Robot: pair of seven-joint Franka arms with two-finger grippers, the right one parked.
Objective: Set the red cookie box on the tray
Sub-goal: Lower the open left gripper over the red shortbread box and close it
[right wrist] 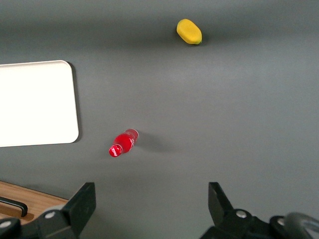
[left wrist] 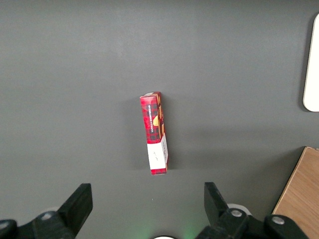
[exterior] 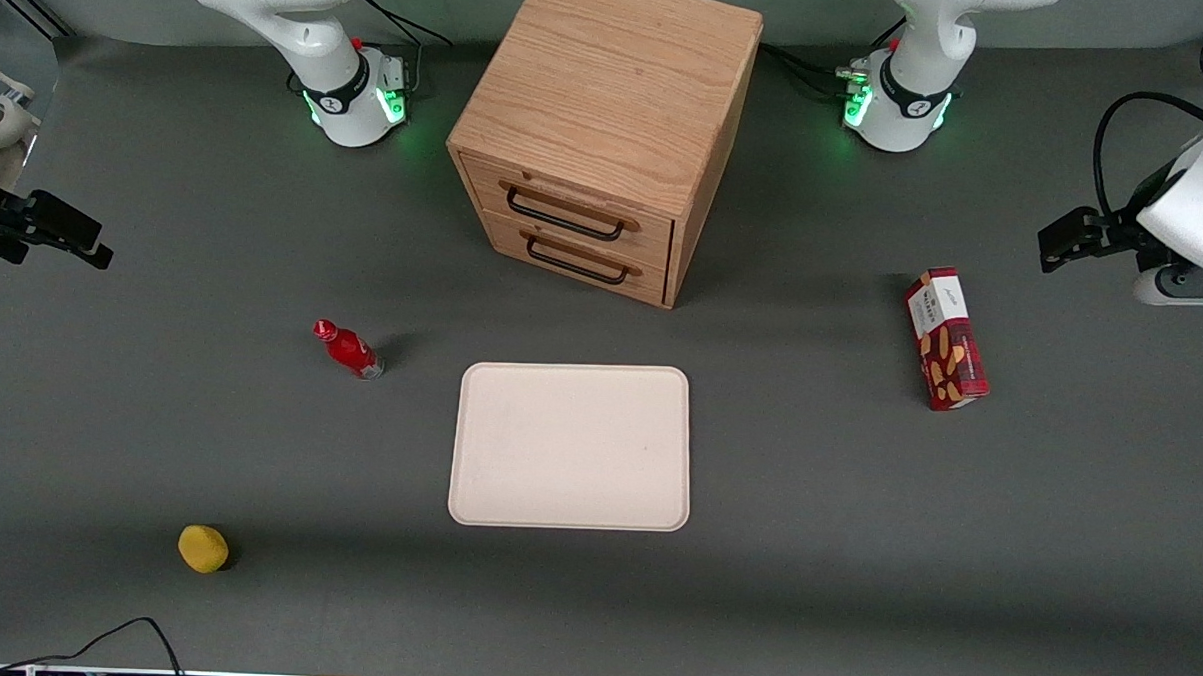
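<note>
To place the red cookie box on the cream tray (exterior: pixel 571 445), my left gripper next needs to grab the box around its middle.
The red cookie box (exterior: pixel 947 338) lies on the grey table toward the working arm's end, its white end panel pointing away from the front camera. The cream tray (exterior: pixel 571 445) sits mid-table with nothing on it, nearer the front camera than the drawer cabinet. My left gripper (exterior: pixel 1060 244) hangs above the table, a little farther from the front camera than the box and closer to the table's end. In the left wrist view the box (left wrist: pixel 154 133) lies apart from the gripper (left wrist: pixel 147 194), which is open wide and holds nothing. An edge of the tray (left wrist: pixel 312 74) shows there too.
A wooden two-drawer cabinet (exterior: pixel 609 128) stands farther from the front camera than the tray, drawers shut. A small red bottle (exterior: pixel 349 349) and a yellow lemon-like object (exterior: pixel 203 548) lie toward the parked arm's end. A cable (exterior: pixel 121 636) lies at the table's near edge.
</note>
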